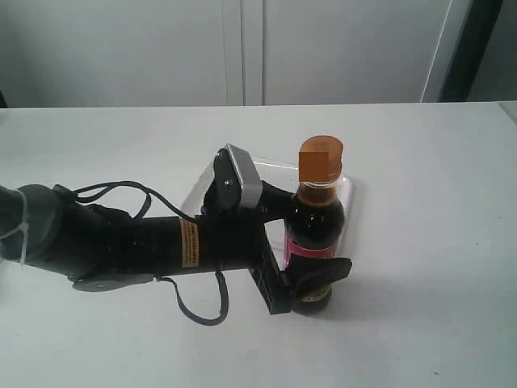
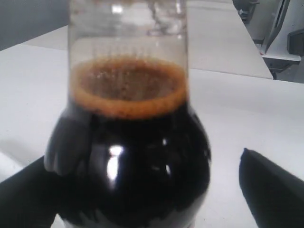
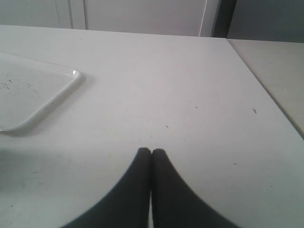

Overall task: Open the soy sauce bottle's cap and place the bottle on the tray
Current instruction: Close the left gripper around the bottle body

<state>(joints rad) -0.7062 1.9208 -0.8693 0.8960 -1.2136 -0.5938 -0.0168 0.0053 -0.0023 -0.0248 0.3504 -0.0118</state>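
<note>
I should grab the bottle with my left gripper by its red-labelled lower body (image 1: 312, 250). This leaves the soy sauce bottle's orange-brown cap (image 1: 321, 158) free to open.
The soy sauce bottle (image 1: 316, 234) stands upright on the table just in front of the white tray (image 1: 271, 165). Dark liquid fills the bottle (image 2: 135, 166) in the left wrist view, with foam at its neck. Its orange-brown cap (image 1: 321, 158) is on top; I cannot tell if the lid is lifted. My left gripper (image 1: 315, 279) reaches round the bottle's lower body. The left gripper (image 2: 142, 190) is open: one finger is at the glass and the other finger (image 2: 268, 190) stands apart from it. My right gripper (image 3: 151, 153) is shut and empty, low over bare table.
The tray's rounded corner (image 3: 71, 78) lies a short way from the right gripper. The left arm (image 1: 121, 242) with loose cables stretches across the table's left half. A table edge (image 3: 266, 90) runs past the right gripper. White cabinets stand behind.
</note>
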